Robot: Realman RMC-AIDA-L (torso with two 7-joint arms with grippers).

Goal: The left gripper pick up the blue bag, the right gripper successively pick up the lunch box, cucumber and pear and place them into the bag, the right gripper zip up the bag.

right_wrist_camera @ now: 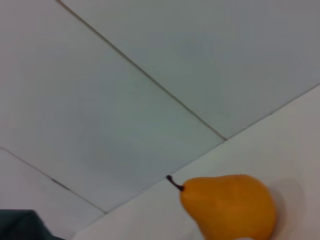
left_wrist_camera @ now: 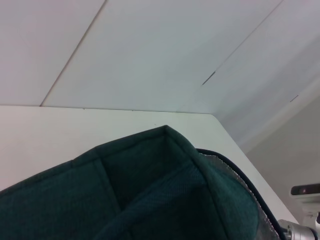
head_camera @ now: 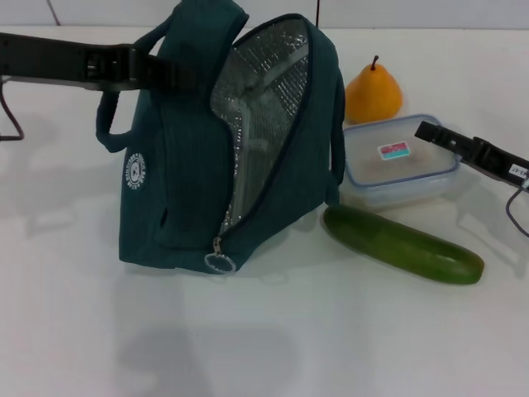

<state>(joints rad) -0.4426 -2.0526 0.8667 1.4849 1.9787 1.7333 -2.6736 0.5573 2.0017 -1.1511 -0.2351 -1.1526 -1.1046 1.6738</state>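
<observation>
My right gripper's fingers reach over the lid point(head_camera: 424, 151) inside the blue rim point(head_camera: 457, 165), so it is too early to close on the lunch box. The gripper draws back first.
The blue bag point(head_camera: 173, 165) stands upright on the white table, its flap unzipped and its silver lining point(head_camera: 264, 107) showing. My left gripper point(head_camera: 161, 68) comes in from the left and is shut on the bag's top; the left wrist view shows the bag's fabric point(left_wrist_camera: 150, 200) close up. The clear lunch box point(head_camera: 401, 161) with a blue rim sits right of the bag. The orange pear point(head_camera: 374, 93) stands behind it and also shows in the right wrist view point(right_wrist_camera: 230, 207). The green cucumber point(head_camera: 401, 244) lies in front of the lunch box. My right gripper point(head_camera: 430, 132) reaches over the lunch box's right edge.
The zipper pull ring point(head_camera: 219, 262) hangs at the bag's lower front. The bag's loop handle point(head_camera: 107, 124) hangs on its left side. A white wall point(head_camera: 413, 12) stands behind the table's far edge.
</observation>
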